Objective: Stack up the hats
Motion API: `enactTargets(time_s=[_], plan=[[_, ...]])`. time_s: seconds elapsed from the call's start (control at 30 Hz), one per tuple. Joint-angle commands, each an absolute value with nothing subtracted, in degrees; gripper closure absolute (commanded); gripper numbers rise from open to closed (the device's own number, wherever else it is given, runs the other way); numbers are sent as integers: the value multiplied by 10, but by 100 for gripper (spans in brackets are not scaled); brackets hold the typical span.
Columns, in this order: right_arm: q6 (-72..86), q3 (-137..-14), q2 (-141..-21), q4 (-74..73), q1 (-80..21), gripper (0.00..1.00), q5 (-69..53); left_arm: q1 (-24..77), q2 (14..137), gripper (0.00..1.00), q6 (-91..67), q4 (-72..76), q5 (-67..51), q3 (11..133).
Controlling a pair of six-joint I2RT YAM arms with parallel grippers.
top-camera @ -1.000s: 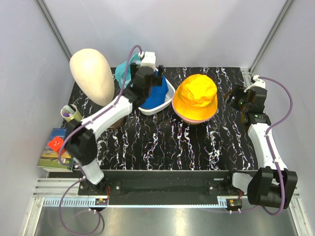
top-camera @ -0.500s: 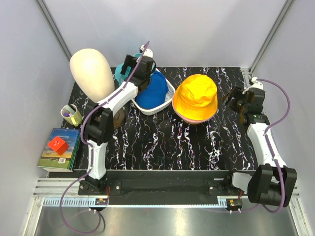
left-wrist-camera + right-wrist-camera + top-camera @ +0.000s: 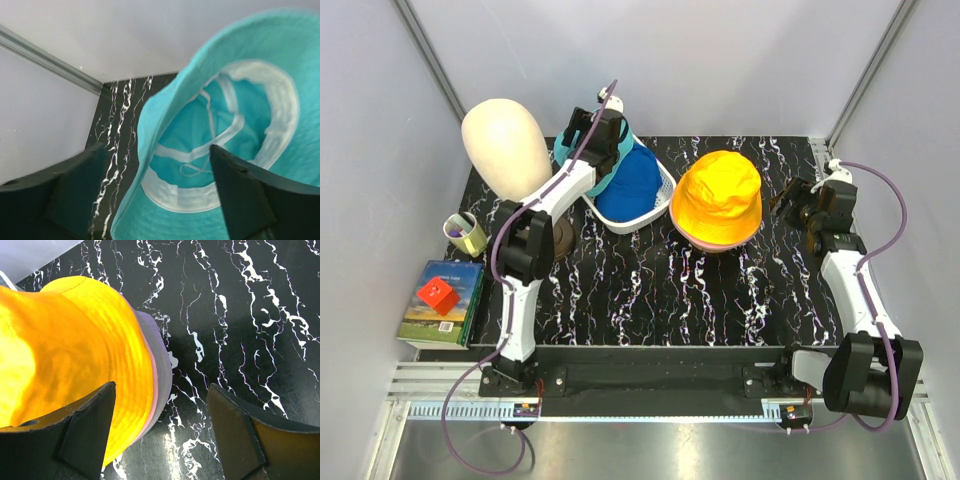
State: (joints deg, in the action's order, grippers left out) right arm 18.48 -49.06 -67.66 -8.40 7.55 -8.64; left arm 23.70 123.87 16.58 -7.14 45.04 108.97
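My right gripper grabs the teal hat's brim (image 3: pixel 624 150) opposite my left gripper next, which leaves the teal hat's opening free to stack the hats.
An orange-yellow bucket hat (image 3: pixel 720 195) sits on top of a pink and a lavender hat, whose brims (image 3: pixel 162 372) show under it at the table's right centre. A royal-blue hat (image 3: pixel 632 180) lies in the white basket. A teal bucket hat (image 3: pixel 570 150) lies behind the basket, inside up, showing its white band (image 3: pixel 200 125). My left gripper (image 3: pixel 585 135) hangs open over the teal hat's brim (image 3: pixel 160 195), holding nothing. My right gripper (image 3: pixel 790 200) is open and empty beside the orange-yellow hat's right edge (image 3: pixel 160 435). The black cap is not in view.
A cream mannequin head (image 3: pixel 508 150) stands at the back left, close to my left arm. The white perforated basket (image 3: pixel 663 190) sits beside the stack. A cup (image 3: pixel 465 232) and a book with a red cube (image 3: pixel 438 298) lie at the left edge.
My left gripper has swung from over the blue hat in the basket back and to the left, over the teal hat. My right gripper has edged slightly toward the orange-yellow hat.
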Motion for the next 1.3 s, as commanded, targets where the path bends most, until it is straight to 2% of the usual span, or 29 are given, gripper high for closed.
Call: enactTargets(time_s=[0.0, 0.03, 0.13, 0.57, 0.73, 0.87, 0.9, 1.0, 1.27], plan=[[185, -487, -652, -63, 76, 19, -86, 221, 1240, 51, 158, -80, 413, 1093], [187, -487, -650, -63, 76, 18, -84, 221, 1239, 68, 160, -74, 410, 1085], [187, -486, -645, -65, 76, 18, -89, 223, 1221, 100, 155, -55, 398, 1074], [172, -560, -559, -105, 76, 19, -99, 288, 1045, 100, 167, -4, 383, 1054], [174, -593, -547, -96, 72, 19, -181, 342, 997, 100, 213, 34, 403, 1026], [176, -617, -566, -62, 17, 18, -235, 388, 956, 100, 235, 39, 414, 1010], [157, -628, -576, -65, -32, 18, -236, 396, 951, 100, 242, 36, 417, 1009], [144, -662, -609, -62, -86, 19, -246, 430, 938, 100, 250, 4, 418, 1018], [110, -687, -645, -5, -150, 19, -279, 493, 896, 100, 250, -23, 425, 987]])
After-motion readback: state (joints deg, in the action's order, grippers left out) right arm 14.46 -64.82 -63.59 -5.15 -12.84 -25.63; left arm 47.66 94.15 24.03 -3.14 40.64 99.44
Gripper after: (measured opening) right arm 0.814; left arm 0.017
